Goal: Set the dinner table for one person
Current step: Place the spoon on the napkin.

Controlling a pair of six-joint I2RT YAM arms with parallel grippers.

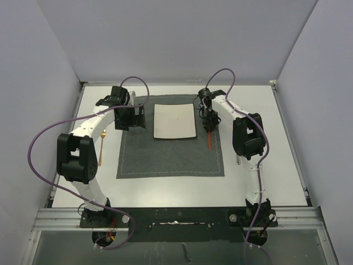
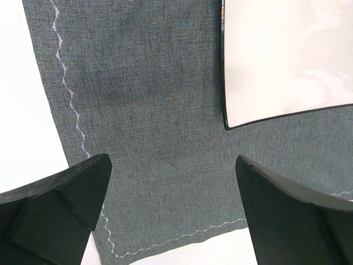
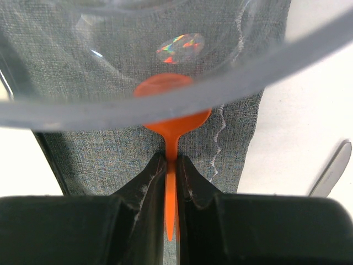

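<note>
My right gripper opens now, since flat placemat lies below the orange spoon (image 3: 172, 118), inside the stitched edge. The spoon would rest there beside the plate.
The white dinner table (image 1: 265, 138) carries a dark grey stitched placemat (image 1: 165, 157) with a white square plate (image 1: 175, 121) on its far half. My right gripper (image 1: 208, 122) hovers at the placemat's right side, beside the plate. In the right wrist view it (image 3: 171, 163) is shut on the handle of an orange spoon (image 3: 172, 118), whose bowl points away. A clear glass rim (image 3: 66, 113) curves across in front of it. My left gripper (image 1: 131, 118) is open and empty over the placemat's far-left corner (image 2: 165, 110), left of the plate (image 2: 287, 55).
A gold utensil (image 1: 102, 148) lies on the table left of the placemat. A silver knife (image 3: 331, 174) lies on the table right of the placemat, partly under the right arm in the top view (image 1: 238, 160). White walls close in three sides.
</note>
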